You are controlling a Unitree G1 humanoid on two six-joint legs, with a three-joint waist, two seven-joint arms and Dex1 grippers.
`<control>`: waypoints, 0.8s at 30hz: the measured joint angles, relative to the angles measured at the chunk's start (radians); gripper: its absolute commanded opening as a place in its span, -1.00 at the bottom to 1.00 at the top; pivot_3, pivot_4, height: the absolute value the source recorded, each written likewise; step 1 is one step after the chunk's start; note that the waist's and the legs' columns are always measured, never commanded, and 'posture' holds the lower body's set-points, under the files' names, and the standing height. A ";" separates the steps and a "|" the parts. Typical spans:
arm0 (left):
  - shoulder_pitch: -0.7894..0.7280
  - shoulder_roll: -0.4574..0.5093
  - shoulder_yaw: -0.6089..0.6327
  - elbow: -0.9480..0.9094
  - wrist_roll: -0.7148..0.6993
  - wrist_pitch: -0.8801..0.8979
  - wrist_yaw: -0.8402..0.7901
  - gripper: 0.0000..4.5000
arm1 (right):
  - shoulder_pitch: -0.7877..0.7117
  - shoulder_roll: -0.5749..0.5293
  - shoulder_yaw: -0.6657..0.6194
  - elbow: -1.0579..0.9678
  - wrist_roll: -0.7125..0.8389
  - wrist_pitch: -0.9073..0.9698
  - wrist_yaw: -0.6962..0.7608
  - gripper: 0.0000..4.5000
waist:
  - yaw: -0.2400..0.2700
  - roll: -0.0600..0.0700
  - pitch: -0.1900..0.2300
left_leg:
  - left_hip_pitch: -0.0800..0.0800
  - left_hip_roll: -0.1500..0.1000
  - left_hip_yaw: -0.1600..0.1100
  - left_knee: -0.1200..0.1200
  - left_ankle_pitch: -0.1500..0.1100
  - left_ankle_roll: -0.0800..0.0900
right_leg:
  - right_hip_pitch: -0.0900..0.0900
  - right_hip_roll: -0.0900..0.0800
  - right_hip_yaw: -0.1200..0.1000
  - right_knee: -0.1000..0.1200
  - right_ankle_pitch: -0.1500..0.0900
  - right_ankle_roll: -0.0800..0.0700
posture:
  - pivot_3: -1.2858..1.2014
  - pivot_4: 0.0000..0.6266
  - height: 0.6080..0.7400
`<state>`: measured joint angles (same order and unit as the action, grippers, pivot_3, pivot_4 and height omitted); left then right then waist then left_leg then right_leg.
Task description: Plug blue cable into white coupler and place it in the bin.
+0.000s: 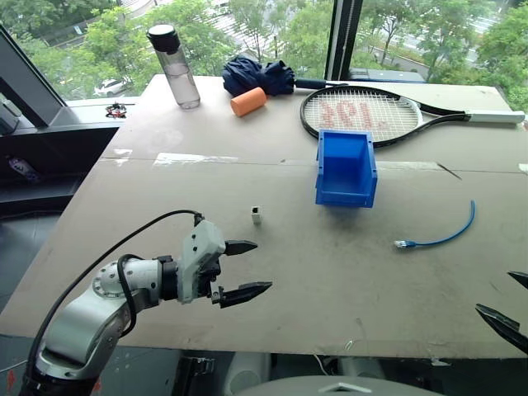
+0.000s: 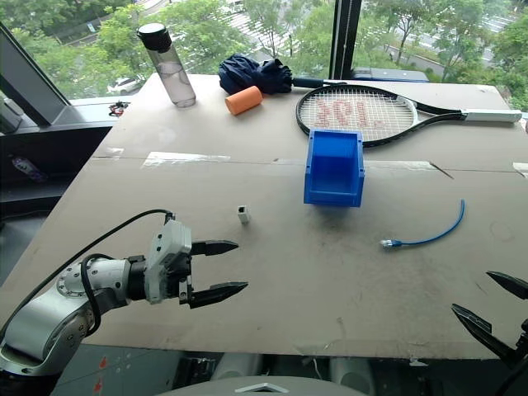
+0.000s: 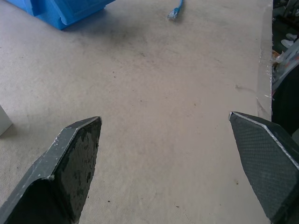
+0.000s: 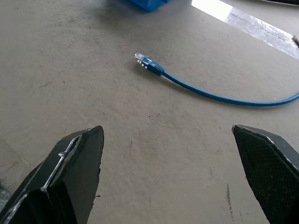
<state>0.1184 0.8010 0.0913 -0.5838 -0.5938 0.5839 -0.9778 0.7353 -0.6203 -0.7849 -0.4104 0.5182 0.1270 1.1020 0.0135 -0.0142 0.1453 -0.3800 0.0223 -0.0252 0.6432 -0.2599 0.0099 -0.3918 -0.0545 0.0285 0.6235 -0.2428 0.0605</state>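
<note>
The blue cable lies in a slack curve (image 1: 460, 231). My right gripper should grab the stiff boot behind its clear plug (image 1: 411, 244) next, so it can plug the cable in.
The blue cable (image 1: 441, 237) lies curved on the table's right side, its clear plug (image 4: 140, 58) pointing left. The tiny white coupler (image 1: 256, 216) stands upright near the table's middle left. Behind them sits the blue bin (image 1: 346, 167), open side toward the near edge. My left gripper (image 1: 245, 269) hovers open over the table's near left, a little in front of the coupler, nothing between its fingers. At the near right corner, my right gripper (image 1: 510, 304) is open and empty, in front of the cable.
A tennis racket (image 1: 371, 114) lies at the back right behind the bin. A water bottle (image 1: 175, 66), an orange cylinder (image 1: 247, 101) and a dark blue cloth bundle (image 1: 258, 74) stand at the back. The table's near edge (image 1: 272, 351) runs just below both grippers.
</note>
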 measured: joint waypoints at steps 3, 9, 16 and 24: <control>-0.021 0.016 -0.005 -0.003 -0.034 0.047 0.002 0.97 | -0.065 -0.026 0.040 -0.005 -0.004 0.038 -0.041 1.00 | -0.003 -0.002 0.001 | 0.001 0.000 0.000 0.001 0.000 0.000 | 0.001 0.000 0.000 0.000 0.000 0.000 | 0.03 -0.52 1.00; -0.172 0.043 -0.037 -0.050 -0.116 0.131 -0.007 0.97 | -0.470 -0.217 0.359 -0.063 -0.080 0.282 -0.218 1.00 | -0.019 -0.004 0.002 | -0.001 -0.003 0.001 0.005 0.000 0.000 | 0.001 0.002 -0.001 0.002 0.003 -0.004 | 0.03 -0.52 1.00; -0.297 0.045 -0.093 -0.072 -0.154 0.199 0.016 0.97 | -0.783 -0.320 0.693 0.147 -0.148 0.392 -0.112 1.00 | 0.001 -0.005 0.003 | -0.002 -0.004 -0.001 0.005 0.000 0.000 | 0.001 0.003 -0.002 0.000 0.004 -0.006 | 0.03 -0.52 1.00; -0.277 0.047 -0.095 -0.231 -0.262 0.301 0.126 1.00 | -1.017 -0.318 0.908 0.509 -0.281 0.252 0.069 0.45 | -0.013 -0.007 0.004 | 0.002 -0.003 0.000 0.006 0.000 0.000 | 0.004 0.004 -0.001 0.001 0.004 -0.005 | 0.03 -0.52 1.00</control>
<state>-0.1588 0.8476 -0.0038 -0.8147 -0.8555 0.8848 -0.8514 -0.2814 -0.9382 0.1235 0.0989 0.2374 0.3793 1.1707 0.0002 -0.0215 0.1488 -0.3782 0.0196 -0.0254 0.6493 -0.2597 0.0102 -0.3873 -0.0500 0.0273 0.6250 -0.2389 0.0550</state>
